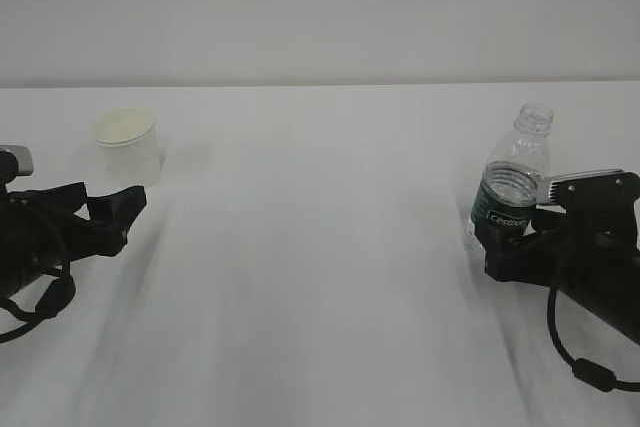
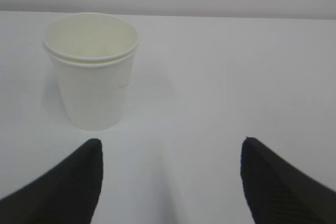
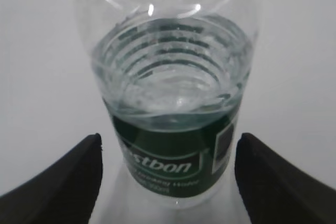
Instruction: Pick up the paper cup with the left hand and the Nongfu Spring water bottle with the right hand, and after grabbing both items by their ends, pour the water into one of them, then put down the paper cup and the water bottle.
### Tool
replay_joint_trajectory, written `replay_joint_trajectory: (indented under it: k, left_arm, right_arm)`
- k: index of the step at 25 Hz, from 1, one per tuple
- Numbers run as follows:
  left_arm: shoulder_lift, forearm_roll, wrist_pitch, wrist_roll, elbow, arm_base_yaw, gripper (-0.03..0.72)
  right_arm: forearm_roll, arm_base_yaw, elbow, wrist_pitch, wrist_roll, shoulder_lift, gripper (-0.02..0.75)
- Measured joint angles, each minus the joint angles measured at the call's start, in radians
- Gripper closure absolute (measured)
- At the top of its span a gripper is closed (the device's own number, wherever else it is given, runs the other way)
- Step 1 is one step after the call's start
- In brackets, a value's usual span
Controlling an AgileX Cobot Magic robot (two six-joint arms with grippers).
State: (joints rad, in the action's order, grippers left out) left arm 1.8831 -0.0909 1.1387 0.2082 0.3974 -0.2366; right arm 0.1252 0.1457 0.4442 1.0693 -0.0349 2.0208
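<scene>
My right gripper should grab the bottle by its green-labelled base next, because the water is low in the tall, open bottle.
The white paper cup stands upright at the back left of the table. In the left wrist view the paper cup is ahead and to the left of my left gripper, which is open with only bare table between its fingers. My left gripper is raised above the table, short of the cup. The uncapped C'estbon water bottle stands upright at the right, with water up to its green label. My right gripper is open around the bottle, a gap on each side. Its black fingers reach the bottle's base.
The white tabletop runs back to a pale wall. Between the two arms only bare table surface shows. Black cables loop beside each arm near the front edge.
</scene>
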Motion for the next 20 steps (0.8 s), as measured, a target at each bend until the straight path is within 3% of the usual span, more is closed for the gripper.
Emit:
replay_joint_trajectory:
  k: [20]
  left_arm:
    - [0.000, 0.000, 0.000, 0.000, 0.000, 0.000, 0.101]
  right_arm:
    - [0.002, 0.000, 0.108, -0.058, 0.000, 0.035, 0.150]
